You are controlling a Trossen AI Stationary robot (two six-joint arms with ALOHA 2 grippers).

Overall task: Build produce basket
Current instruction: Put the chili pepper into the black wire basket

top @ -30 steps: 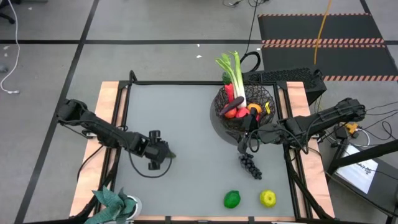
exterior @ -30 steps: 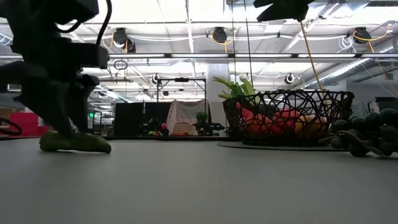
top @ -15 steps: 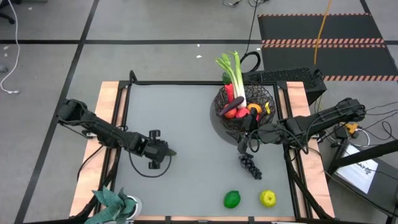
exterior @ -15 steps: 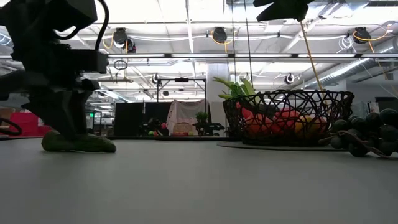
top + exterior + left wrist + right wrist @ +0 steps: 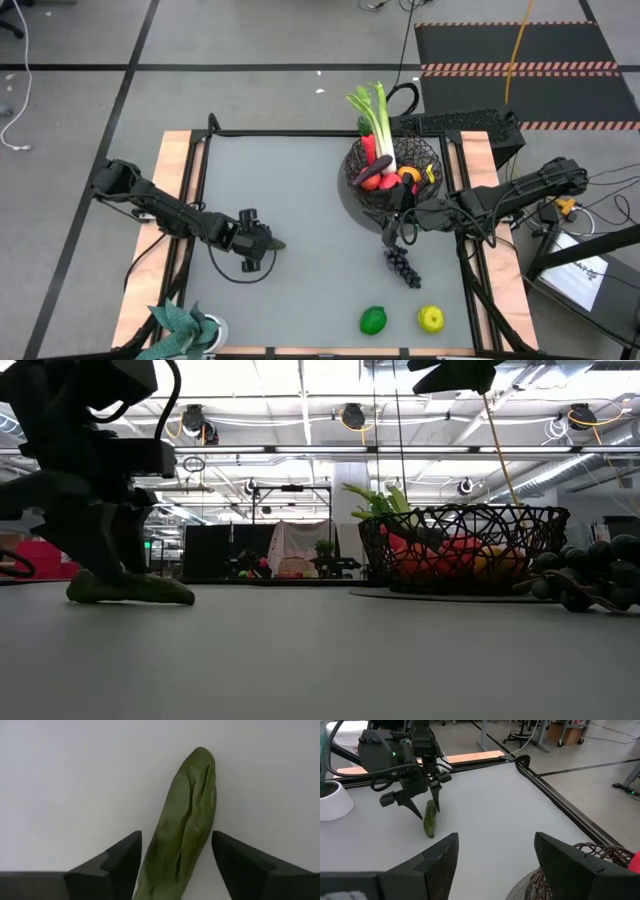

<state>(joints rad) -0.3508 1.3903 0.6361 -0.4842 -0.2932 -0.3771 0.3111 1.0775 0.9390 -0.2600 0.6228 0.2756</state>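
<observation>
Next, my left gripper grabs the cucumber by its long body [image 5: 172, 857] and leaves the cucumber's rounded tip [image 5: 202, 759] free for my right gripper.
A green cucumber [image 5: 185, 820] lies flat on the grey table at the left middle; it also shows in the low view [image 5: 135, 588] and the right wrist view [image 5: 430, 822]. My left gripper [image 5: 268, 245] is open, pointing down, one finger on either side of the cucumber. The black wire basket [image 5: 395, 170] stands at the far right, holding a leek [image 5: 375, 120] and red and orange produce. My right gripper [image 5: 392, 235] is open and empty next to the basket's near side. Dark grapes [image 5: 402, 265] lie just nearer than it. My left gripper [image 5: 176, 837] straddles the cucumber's long sides from above, its fingers [image 5: 122, 855] across the cucumber and close against it. I cannot tell whether they touch it. The cucumber lies on the table.
A green fruit [image 5: 373, 320] and a yellow-green fruit [image 5: 431, 319] lie near the table's front right edge. A teal plant in a white pot [image 5: 185, 328] stands at the front left corner. The table's middle is bare grey surface [image 5: 310, 220].
My left gripper has shifted slightly toward the table's right. In the low view the cucumber's free end reaches farther out to the right than a second ago.
</observation>
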